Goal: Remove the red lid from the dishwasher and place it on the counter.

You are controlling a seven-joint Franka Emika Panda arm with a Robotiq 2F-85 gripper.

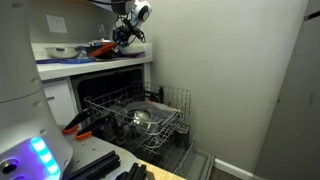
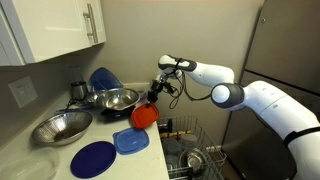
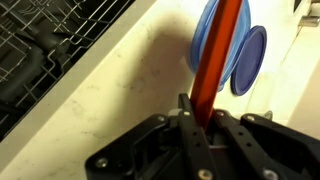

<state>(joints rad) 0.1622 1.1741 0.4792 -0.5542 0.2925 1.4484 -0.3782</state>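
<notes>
The red lid hangs steeply tilted above the blue square lid and would fall short of resting flat, so it is too early to open my gripper. I should move it about 8 cm back toward my base and lower it about 3 cm first, then let go.
My gripper (image 3: 202,112) is shut on the red lid (image 3: 218,50), which shows edge-on as a narrow red strip in the wrist view. In an exterior view the red lid (image 2: 143,114) hangs from the gripper (image 2: 153,97) just above the white counter (image 2: 135,165), over a blue square lid (image 2: 131,142). In an exterior view the gripper (image 1: 120,38) is over the counter (image 1: 80,66), above the open dishwasher (image 1: 135,115) with its pale wire rack (image 1: 150,112). The rack corner also shows in the wrist view (image 3: 50,40).
On the counter stand a metal bowl (image 2: 60,127), another metal bowl (image 2: 112,99), a round blue plate (image 2: 92,158) and a blue item behind (image 2: 103,79). White wall cabinets (image 2: 55,30) hang above. A metal bowl (image 1: 143,122) sits in the rack. Blue lids (image 3: 245,60) lie below the lid.
</notes>
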